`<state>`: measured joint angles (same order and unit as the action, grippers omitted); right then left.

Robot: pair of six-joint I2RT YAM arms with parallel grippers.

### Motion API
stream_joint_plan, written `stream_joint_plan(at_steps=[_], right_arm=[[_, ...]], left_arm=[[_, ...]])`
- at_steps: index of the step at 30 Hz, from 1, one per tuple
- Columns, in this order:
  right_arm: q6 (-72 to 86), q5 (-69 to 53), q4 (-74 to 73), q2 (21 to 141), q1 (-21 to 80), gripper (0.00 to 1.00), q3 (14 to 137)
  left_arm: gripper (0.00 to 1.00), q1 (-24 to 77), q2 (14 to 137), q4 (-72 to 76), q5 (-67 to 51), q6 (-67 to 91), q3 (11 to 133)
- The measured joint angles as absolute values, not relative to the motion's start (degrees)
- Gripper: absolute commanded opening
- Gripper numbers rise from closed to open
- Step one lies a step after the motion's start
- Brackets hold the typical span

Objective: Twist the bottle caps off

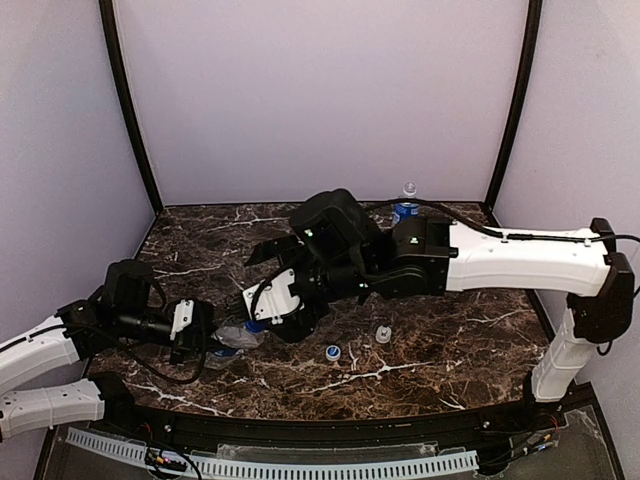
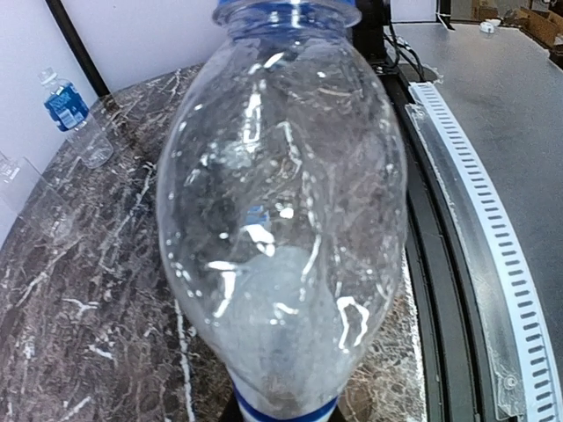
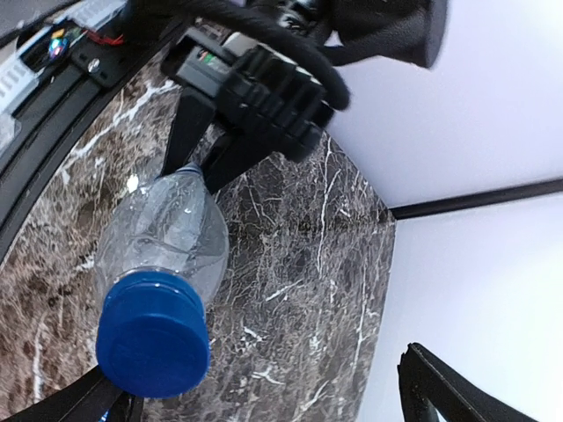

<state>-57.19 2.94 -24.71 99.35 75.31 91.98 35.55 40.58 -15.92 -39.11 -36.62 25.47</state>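
Note:
I should next unscrew the dark blue cap (image 1: 255, 325) (image 3: 154, 338), so I should grab it by its opposite sides with my right gripper and leave the bottle's neck free.
A clear bottle (image 1: 232, 336) with a blue label lies sideways just above the table. My left gripper (image 1: 195, 330) is shut on its base end; the bottle fills the left wrist view (image 2: 281, 220). Its dark blue cap (image 3: 154, 338) is on the neck and points at my right gripper (image 1: 262, 318). The right gripper (image 3: 273, 400) is open wide, with one finger (image 3: 84, 406) beside the cap and the other finger (image 3: 457, 387) far off. A pale blue-and-white cap (image 1: 333, 352) lies loose on the table. A blue-labelled bottle (image 1: 405, 207) stands uncapped at the back.
A small whitish clear piece (image 1: 383, 333) sits right of the loose cap; I cannot tell what it is. The labelled bottle also shows in the left wrist view (image 2: 75, 119). The table's front rail (image 2: 493, 229) runs close by the held bottle.

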Motion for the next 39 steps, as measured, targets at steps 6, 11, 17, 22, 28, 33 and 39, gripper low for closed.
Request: stream_joint_plan(at_steps=[6, 11, 17, 22, 28, 33, 39], right_arm=[[-42.7, -5.6, -23.5, 92.6, 72.4, 0.99, 89.8], [-28.3, -10.7, -22.0, 91.1, 69.6, 0.93, 90.3], [2.5, -4.6, -23.8, 100.7, 62.5, 0.80, 102.7], [15.9, -2.7, -24.9, 104.2, 61.5, 0.76, 105.5], [20.4, -1.8, -27.6, 107.3, 63.4, 0.71, 108.5], [19.5, -1.9, -29.5, 110.4, 64.6, 0.62, 112.0], [19.0, -2.6, -31.4, 112.7, 64.9, 0.46, 113.8]], left_arm=[[0.11, 35.6, 40.4, -4.6, -27.4, -31.1, 23.9], [0.12, 35.6, 41.5, 3.6, -16.8, -29.7, 22.5], [0.12, 35.6, 41.6, 9.3, -10.0, -29.4, 21.9], [0.11, 35.6, 41.6, 10.3, -8.5, -29.3, 21.6], [0.11, 35.6, 41.7, 11.1, -8.0, -29.3, 21.2], [0.11, 35.6, 42.0, 11.1, -7.8, -29.3, 21.1], [0.11, 35.6, 42.1, 11.1, -7.5, -29.4, 20.9]])
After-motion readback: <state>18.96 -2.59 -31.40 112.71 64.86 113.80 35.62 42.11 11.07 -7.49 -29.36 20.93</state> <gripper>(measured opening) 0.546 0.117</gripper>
